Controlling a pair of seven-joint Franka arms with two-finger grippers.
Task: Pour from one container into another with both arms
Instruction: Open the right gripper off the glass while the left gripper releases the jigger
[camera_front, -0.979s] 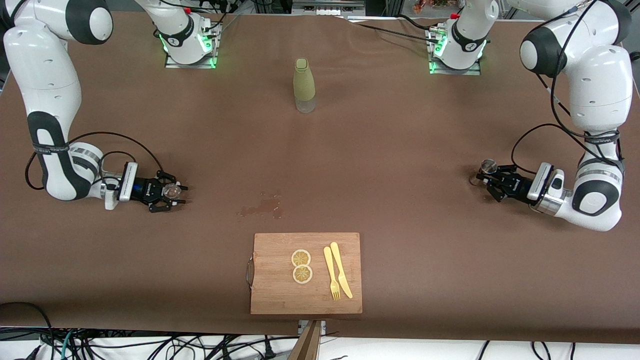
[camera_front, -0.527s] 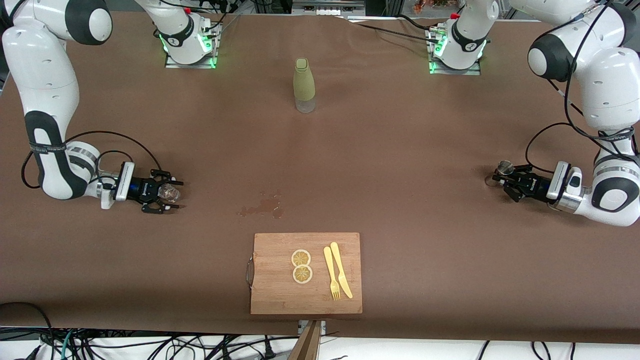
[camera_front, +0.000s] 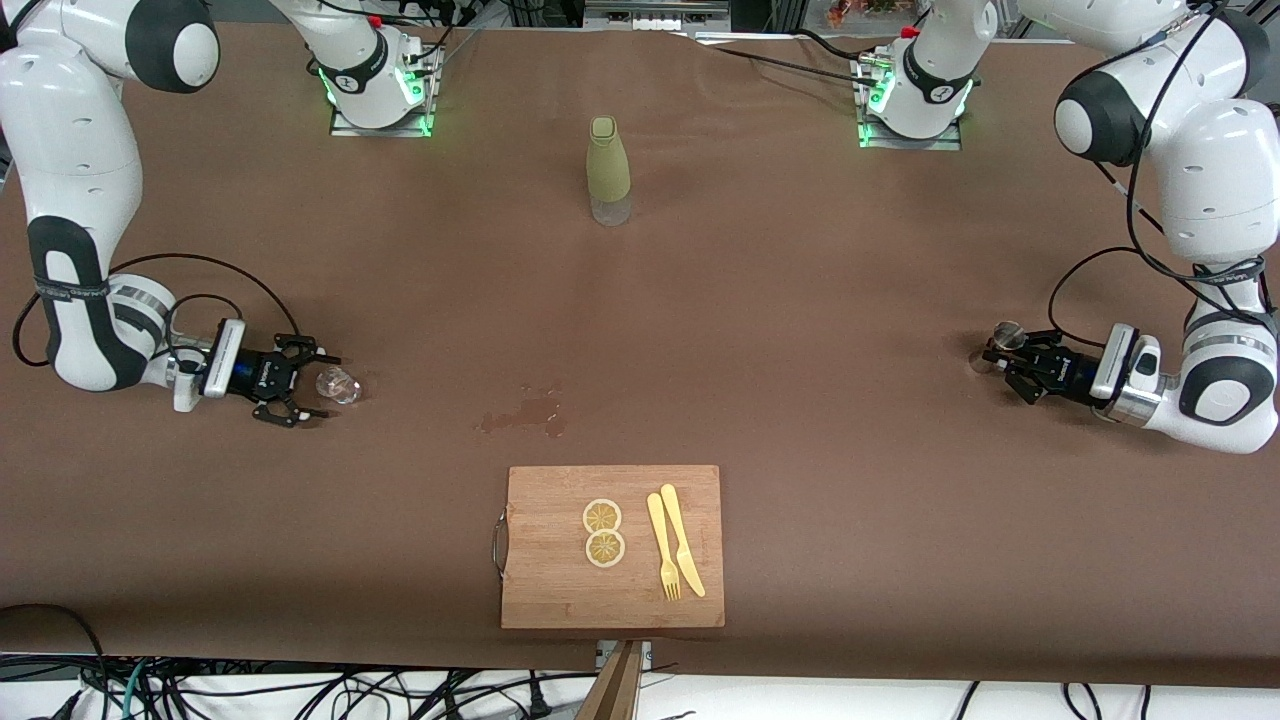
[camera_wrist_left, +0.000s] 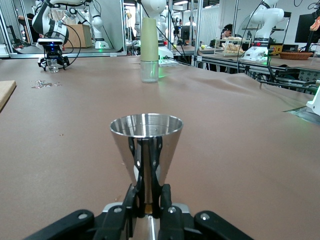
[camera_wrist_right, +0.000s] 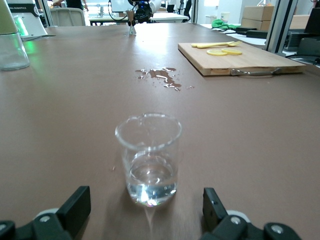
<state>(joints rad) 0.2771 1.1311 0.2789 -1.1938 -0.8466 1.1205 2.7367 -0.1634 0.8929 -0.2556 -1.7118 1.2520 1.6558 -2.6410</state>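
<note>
My left gripper opens next, since the steel jigger (camera_front: 1008, 331) (camera_wrist_left: 146, 142) stands upright low at the table, so the jigger would stand.
The small clear glass cup (camera_front: 338, 384) (camera_wrist_right: 148, 160) stands upright on the brown table toward the right arm's end, with a little clear liquid in its bottom. My right gripper (camera_front: 312, 385) (camera_wrist_right: 145, 217) lies low beside it, open wide. The cup stands just ahead of its fingertips (camera_wrist_right: 76, 204) and touches neither. Toward the left arm's end, my left gripper (camera_front: 1005, 352) (camera_wrist_left: 148, 192) is shut on the narrow waist of the shiny steel jigger (camera_front: 1008, 331) (camera_wrist_left: 146, 142). The jigger is held upright, low over the table.
A tall olive-green bottle (camera_front: 608, 170) stands mid-table near the robot bases. A wet spill (camera_front: 525, 412) marks the cloth in the middle. Nearer the front camera lies a wooden cutting board (camera_front: 560, 590) with two lemon slices (camera_front: 603, 532) and a yellow fork and knife (camera_front: 675, 555).
My right gripper has opened, let go of the cup and drawn back toward its end of the table. My left gripper carried the jigger toward its own end, then stayed still.
</note>
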